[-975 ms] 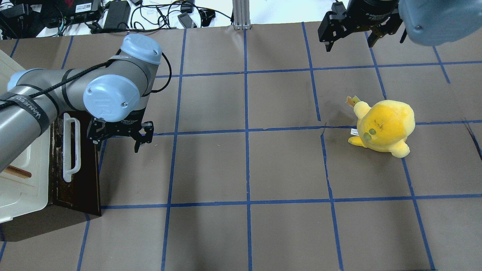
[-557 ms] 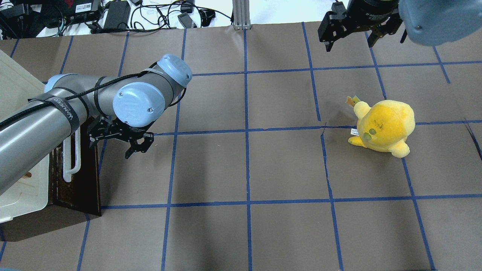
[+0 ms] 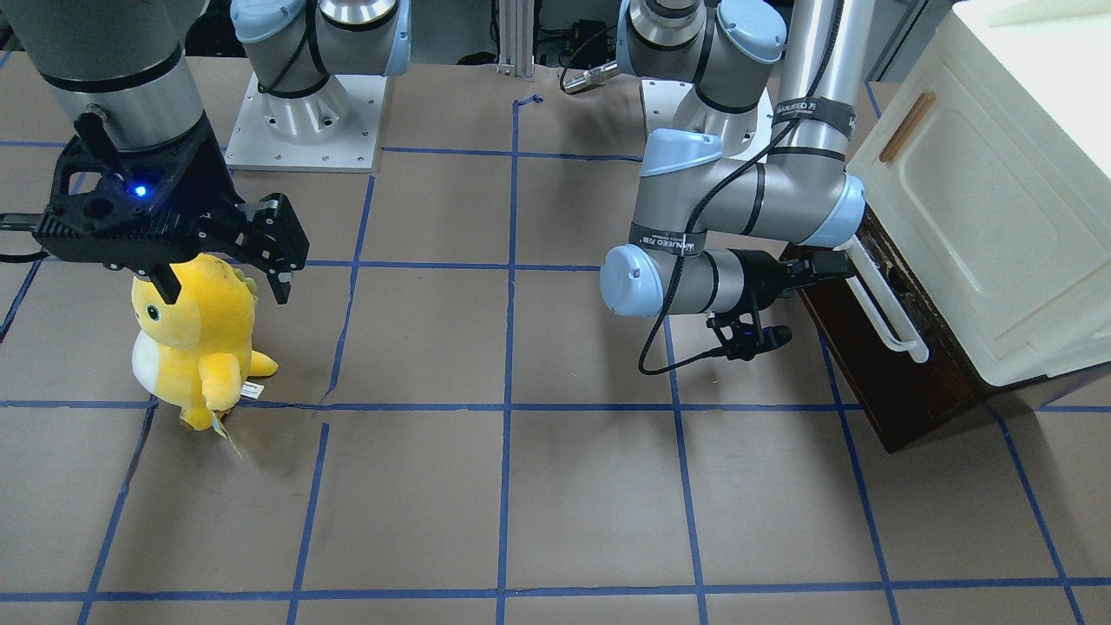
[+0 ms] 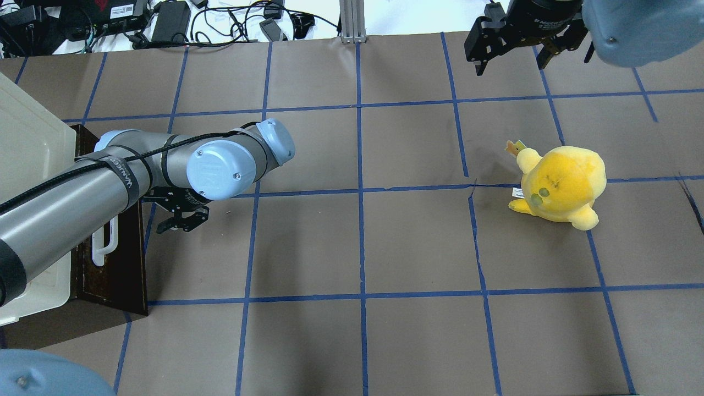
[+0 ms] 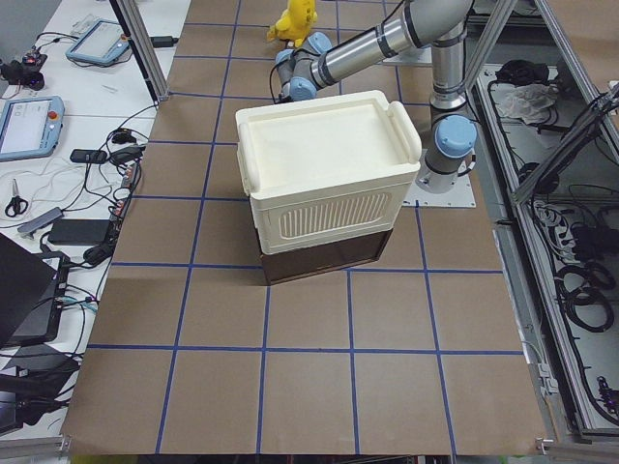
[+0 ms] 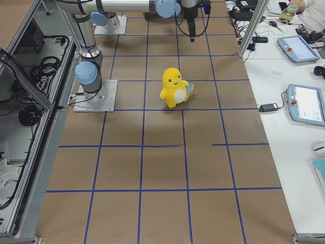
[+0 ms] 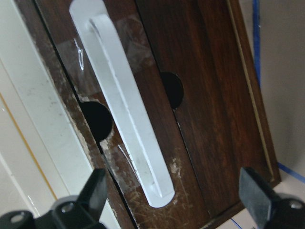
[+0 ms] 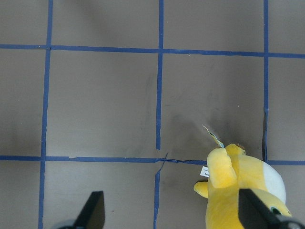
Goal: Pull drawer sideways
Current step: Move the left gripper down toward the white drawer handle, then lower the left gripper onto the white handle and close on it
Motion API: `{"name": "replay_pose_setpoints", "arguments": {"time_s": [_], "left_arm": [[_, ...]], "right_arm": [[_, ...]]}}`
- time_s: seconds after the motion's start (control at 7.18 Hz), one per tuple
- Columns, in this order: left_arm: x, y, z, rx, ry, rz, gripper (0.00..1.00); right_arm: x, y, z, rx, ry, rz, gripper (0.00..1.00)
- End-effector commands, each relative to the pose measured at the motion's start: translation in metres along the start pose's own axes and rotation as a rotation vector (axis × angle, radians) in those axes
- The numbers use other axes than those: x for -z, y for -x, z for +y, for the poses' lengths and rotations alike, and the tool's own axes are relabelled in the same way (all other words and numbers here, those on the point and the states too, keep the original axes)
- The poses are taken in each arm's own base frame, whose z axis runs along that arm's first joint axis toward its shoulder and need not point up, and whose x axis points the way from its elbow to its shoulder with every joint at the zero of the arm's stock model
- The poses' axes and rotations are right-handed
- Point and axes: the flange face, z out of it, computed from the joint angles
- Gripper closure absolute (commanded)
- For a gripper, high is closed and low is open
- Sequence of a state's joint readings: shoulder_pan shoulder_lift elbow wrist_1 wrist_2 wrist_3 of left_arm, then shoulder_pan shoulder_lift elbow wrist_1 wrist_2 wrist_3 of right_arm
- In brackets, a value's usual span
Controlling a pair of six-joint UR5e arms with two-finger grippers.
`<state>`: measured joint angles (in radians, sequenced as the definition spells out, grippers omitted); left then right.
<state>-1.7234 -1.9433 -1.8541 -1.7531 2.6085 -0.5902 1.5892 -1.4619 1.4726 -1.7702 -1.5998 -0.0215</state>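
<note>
The left gripper grabs the long white bar handle of the dark brown drawer front next, to pull the drawer open.
The drawer's dark brown front (image 4: 118,264) with its long white bar handle (image 4: 103,245) sits at the base of a cream cabinet (image 4: 33,148) at the table's left. My left gripper (image 4: 165,217) is open and lies level, facing the drawer front (image 3: 877,373) close to the handle (image 3: 885,312). In the left wrist view the handle (image 7: 126,124) runs between the two spread fingers (image 7: 95,191), apart from both. My right gripper (image 4: 510,65) is open and empty, held high at the far right.
A yellow plush toy (image 4: 561,184) stands on the right half of the brown, blue-taped table, below the right gripper (image 3: 226,291). The cream cabinet door with a small wooden handle (image 3: 907,126) is above the drawer. Cables and devices lie past the far edge.
My left wrist has swung round, turning the gripper from pointing down to pointing sideways at the drawer front, closer to the handle. The right arm and plush have not moved.
</note>
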Motion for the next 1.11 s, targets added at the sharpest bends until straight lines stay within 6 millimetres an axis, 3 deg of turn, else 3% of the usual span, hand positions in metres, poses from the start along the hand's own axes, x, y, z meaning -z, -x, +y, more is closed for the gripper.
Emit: {"name": "replay_pose_setpoints", "arguments": {"time_s": [0.0, 0.14, 0.42, 0.84, 0.98], "left_arm": [[-0.006, -0.006, -0.005, -0.017, 0.007, -0.022, 0.0], [-0.012, -0.011, -0.005, -0.047, 0.025, -0.036, 0.0], [-0.034, -0.001, -0.01, -0.098, 0.069, -0.074, 0.0], [-0.038, 0.001, -0.011, -0.102, 0.08, -0.073, 0.06], [-0.039, 0.002, -0.012, -0.102, 0.082, -0.073, 0.14]], "right_arm": [[0.0, 0.0, 0.0, 0.0, 0.0, -0.001, 0.0], [0.0, 0.0, 0.0, 0.0, 0.0, -0.001, 0.0], [0.0, 0.0, 0.0, 0.0, 0.0, -0.001, 0.0], [0.0, 0.0, 0.0, 0.0, 0.0, 0.0, 0.0], [0.0, 0.0, 0.0, 0.0, 0.0, 0.0, 0.0]]}}
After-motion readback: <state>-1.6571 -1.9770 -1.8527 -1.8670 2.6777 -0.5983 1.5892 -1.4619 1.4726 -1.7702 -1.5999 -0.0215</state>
